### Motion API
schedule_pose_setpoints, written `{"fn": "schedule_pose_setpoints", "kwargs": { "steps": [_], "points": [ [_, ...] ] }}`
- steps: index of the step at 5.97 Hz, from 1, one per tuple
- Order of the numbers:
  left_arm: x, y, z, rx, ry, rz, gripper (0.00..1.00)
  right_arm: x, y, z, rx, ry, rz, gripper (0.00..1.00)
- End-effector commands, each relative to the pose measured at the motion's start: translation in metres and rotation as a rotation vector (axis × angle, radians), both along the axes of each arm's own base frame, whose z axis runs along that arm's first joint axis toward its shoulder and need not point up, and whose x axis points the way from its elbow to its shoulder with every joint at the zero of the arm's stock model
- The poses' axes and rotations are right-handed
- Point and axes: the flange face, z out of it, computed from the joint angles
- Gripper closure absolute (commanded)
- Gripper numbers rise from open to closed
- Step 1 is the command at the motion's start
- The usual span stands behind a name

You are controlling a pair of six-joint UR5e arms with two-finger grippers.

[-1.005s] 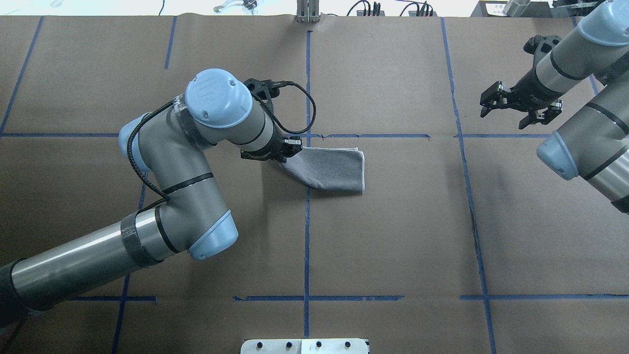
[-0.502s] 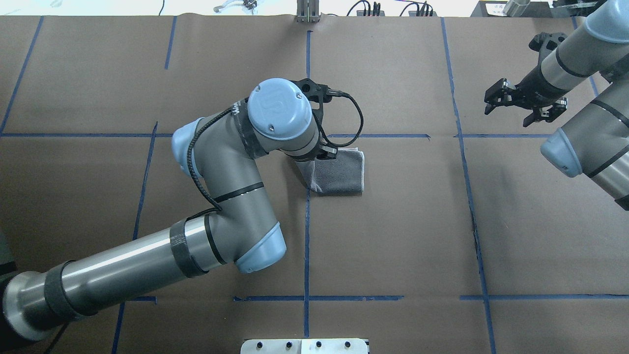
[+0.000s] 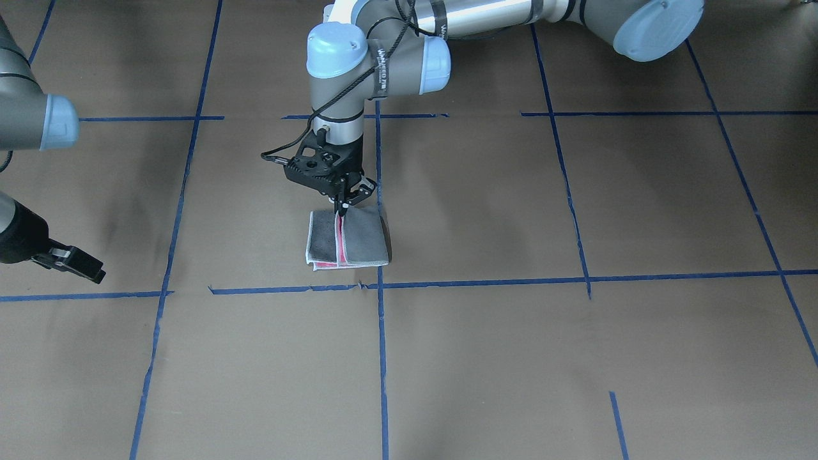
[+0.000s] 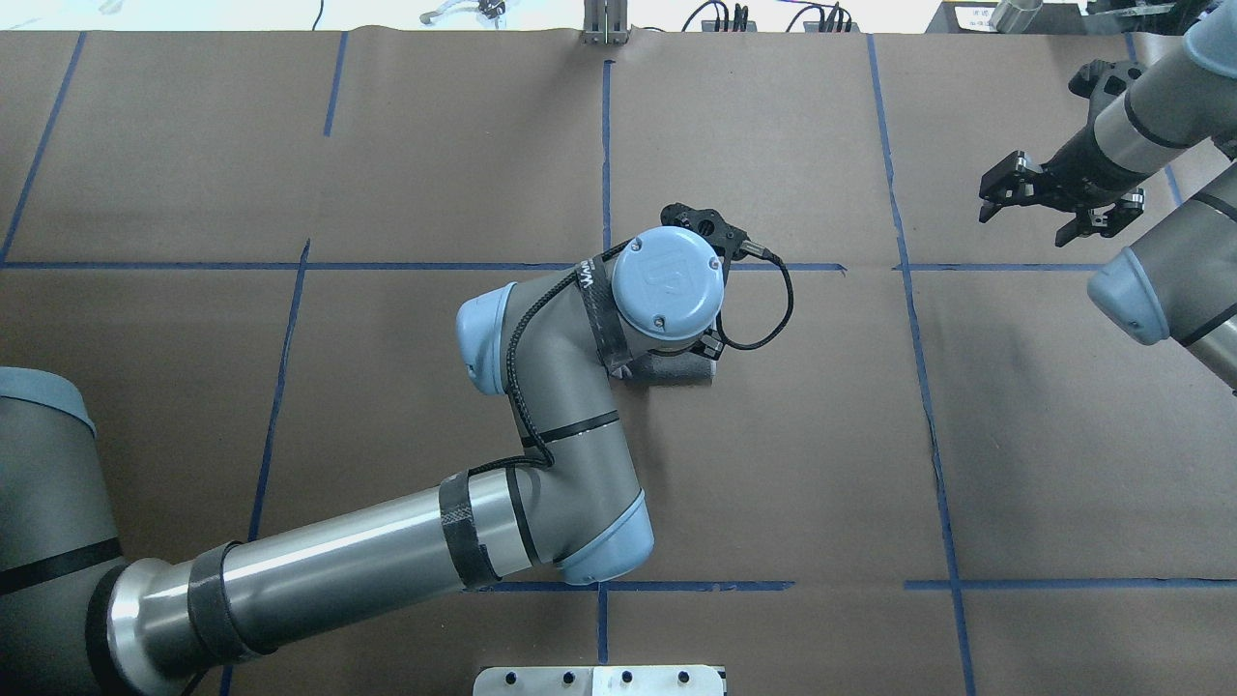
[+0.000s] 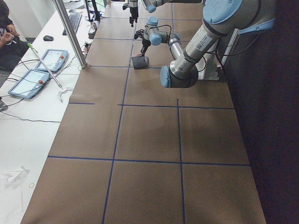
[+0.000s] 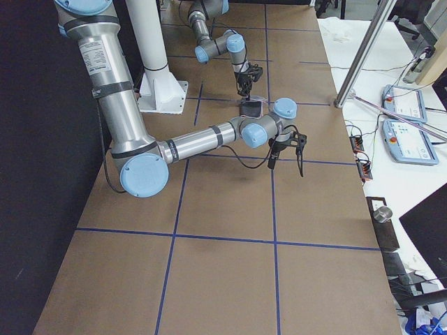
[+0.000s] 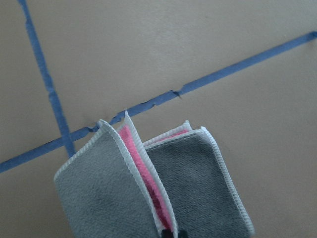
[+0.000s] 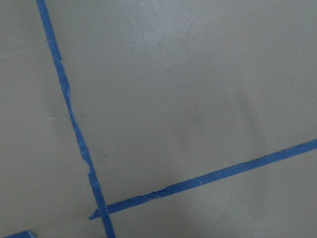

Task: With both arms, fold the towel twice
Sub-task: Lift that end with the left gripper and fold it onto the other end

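The raised edge stands mid-towel with the grey lower layer (image 3: 322,236) uncovered, so it's too early to let go. My left gripper should keep holding the towel's raised edge (image 3: 339,241) and move about 3 cm across toward the opposite edge and about 2 cm up first, then let go.
The towel (image 3: 358,241) lies folded near the table's middle, grey outside, with a pink-red strip showing between its layers. My left gripper (image 3: 342,214) stands upright over it, shut on a raised towel edge. The left wrist view shows that pinched layer of the towel (image 7: 106,191) standing up from the rest, with the pink face inside. In the overhead view the left wrist (image 4: 669,282) hides most of the towel (image 4: 676,372). My right gripper (image 4: 1029,217) is open and empty, held far off at the back right.
Blue tape lines (image 4: 605,145) mark a grid on the brown paper table cover. A metal plate (image 4: 599,681) sits at the table's near edge and a post (image 4: 606,24) at the far edge. A side table with tablets (image 5: 28,81) stands beyond the far edge.
My left gripper has carried the towel's left edge rightward over the rest, so the towel is narrower. My right gripper has barely moved.
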Motion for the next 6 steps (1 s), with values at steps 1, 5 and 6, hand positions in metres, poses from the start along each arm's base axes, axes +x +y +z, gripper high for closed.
{"fn": "schedule_pose_setpoints", "kwargs": {
  "steps": [1,5,6],
  "points": [
    [0.010,0.002,-0.002,0.045,-0.023,0.036,1.00,0.006,0.003,0.004,-0.001,-0.002,0.001,0.00],
    [0.042,0.014,-0.019,0.073,-0.054,0.075,1.00,0.017,-0.003,-0.007,0.020,-0.011,0.020,0.00],
    [0.044,0.015,-0.019,0.086,-0.049,0.068,0.99,0.017,-0.001,-0.005,0.016,-0.009,0.020,0.00]
  ]
}}
